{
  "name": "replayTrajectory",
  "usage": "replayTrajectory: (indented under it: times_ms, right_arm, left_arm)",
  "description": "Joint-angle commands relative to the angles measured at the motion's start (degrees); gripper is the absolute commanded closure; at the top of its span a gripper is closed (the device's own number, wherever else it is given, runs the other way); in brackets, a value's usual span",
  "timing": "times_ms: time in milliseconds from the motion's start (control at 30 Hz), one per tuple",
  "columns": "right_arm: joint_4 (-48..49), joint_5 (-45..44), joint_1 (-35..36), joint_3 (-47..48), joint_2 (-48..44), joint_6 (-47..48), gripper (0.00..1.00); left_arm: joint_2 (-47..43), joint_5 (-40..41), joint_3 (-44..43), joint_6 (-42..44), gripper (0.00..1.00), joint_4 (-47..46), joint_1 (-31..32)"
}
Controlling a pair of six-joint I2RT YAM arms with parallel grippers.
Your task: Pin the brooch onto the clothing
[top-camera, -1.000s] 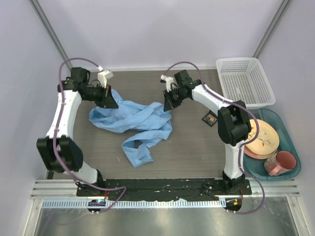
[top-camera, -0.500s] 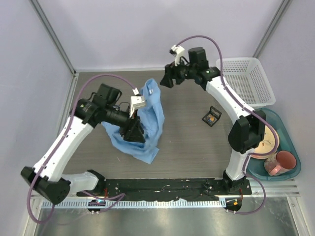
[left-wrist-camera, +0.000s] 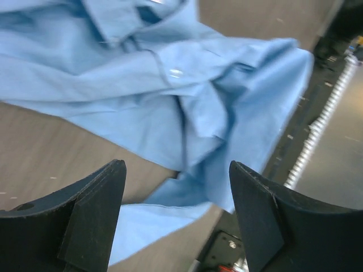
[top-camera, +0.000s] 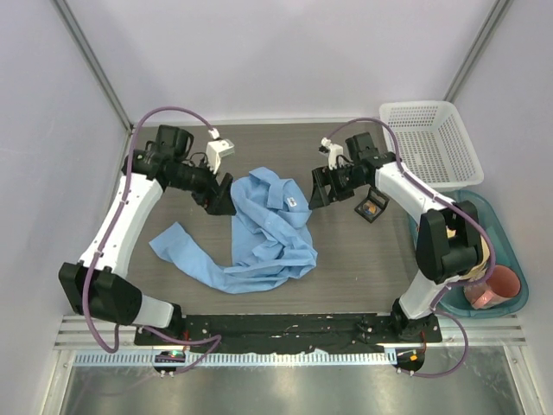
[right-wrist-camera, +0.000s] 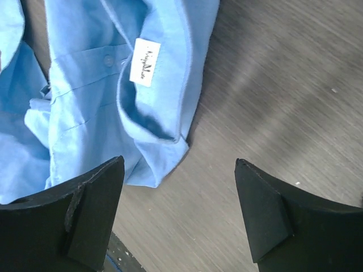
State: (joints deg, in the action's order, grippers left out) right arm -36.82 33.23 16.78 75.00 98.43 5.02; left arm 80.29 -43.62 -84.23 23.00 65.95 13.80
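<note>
I will grab the clothing's shoulder (top-camera: 246,194) beside the collar with my left gripper next. This will spread the clothing's front for pinning the brooch (top-camera: 372,208).
The clothing, a light blue shirt (top-camera: 263,233), lies crumpled in the middle of the table, collar toward the far side and a white label (top-camera: 294,202) showing. My left gripper (top-camera: 220,201) hangs open at its far left edge, holding nothing. My right gripper (top-camera: 319,192) stands open just right of the collar, also holding nothing. The left wrist view shows the shirt (left-wrist-camera: 142,85) beyond the open left gripper (left-wrist-camera: 177,209). The right wrist view shows the collar and label (right-wrist-camera: 144,69) above the open right gripper (right-wrist-camera: 178,209), with bare table between its fingers. The brooch (top-camera: 372,208) is an orange-gold spot in a small black case, right of my right gripper.
A white mesh basket (top-camera: 429,143) stands at the far right. In front of it a teal tray (top-camera: 510,251) holds a plate and a pink mug (top-camera: 492,287). One sleeve (top-camera: 173,242) trails toward the left. Grey walls close in the left and right sides.
Both grippers were shut on the shirt, swung it up, then opened and let go. The shirt now lies more spread out, collar up, and the right arm has come back low beside it.
</note>
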Motion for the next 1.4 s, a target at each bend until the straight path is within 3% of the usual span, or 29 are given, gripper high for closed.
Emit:
replayTrajectory:
  times_ms: [0, 100, 267, 433, 733, 1000, 1100, 1133, 1200, 1233, 1367]
  right_arm:
    - [3.05, 2.63, 0.19, -2.31, -3.08, -3.51, 0.16]
    - [6.74, 4.20, 0.27, -5.12, -2.11, -6.94, 0.16]
    - [12.55, 4.91, 0.63, -13.29, -2.63, -9.32, 0.16]
    - [18.71, 4.39, 2.20, -18.66, -3.34, -11.87, 0.16]
    - [24.68, 6.32, 5.19, -22.97, -0.26, -17.49, 0.16]
    - [28.91, 6.49, 5.99, -22.18, 3.34, -21.97, 0.24]
    - [29.70, 6.76, 5.99, -20.86, 4.22, -23.73, 0.44]
    - [29.87, 6.93, 5.99, -20.34, 4.22, -23.82, 0.64]
    - [29.79, 6.84, 5.99, -19.55, 3.00, -23.74, 0.82]
    - [29.61, 6.67, 5.90, -18.41, 2.30, -23.56, 0.99]
    - [23.48, 4.13, 5.99, -13.23, -1.66, -19.53, 0.99]
  left_arm:
    - [6.78, 10.46, -0.41, -1.55, 0.22, -13.46, -1.50]
    - [14.68, 13.47, -4.88, -1.74, 0.22, -16.20, -1.59]
    - [25.51, 10.32, -12.97, 2.92, 0.33, -17.79, -1.94]
    - [34.73, 6.88, -18.51, 5.82, 0.33, -21.91, -1.94]
    - [46.09, 5.37, -27.38, 10.57, 0.26, -24.21, -0.10]
    - [50.75, 8.11, -30.21, 10.93, 0.30, -24.73, 2.81]
    - [50.93, 7.76, -30.56, 9.17, 0.42, -24.12, 3.16]
    - [50.06, 7.76, -30.30, 8.82, 0.55, -23.77, 3.16]
    - [48.30, 7.49, -28.46, 7.33, 0.71, -23.50, 2.64]
    - [46.03, 7.06, -27.58, 6.45, 0.82, -23.42, 2.28]
    - [37.96, 7.23, -25.29, 0.91, 1.00, -21.23, -0.52]
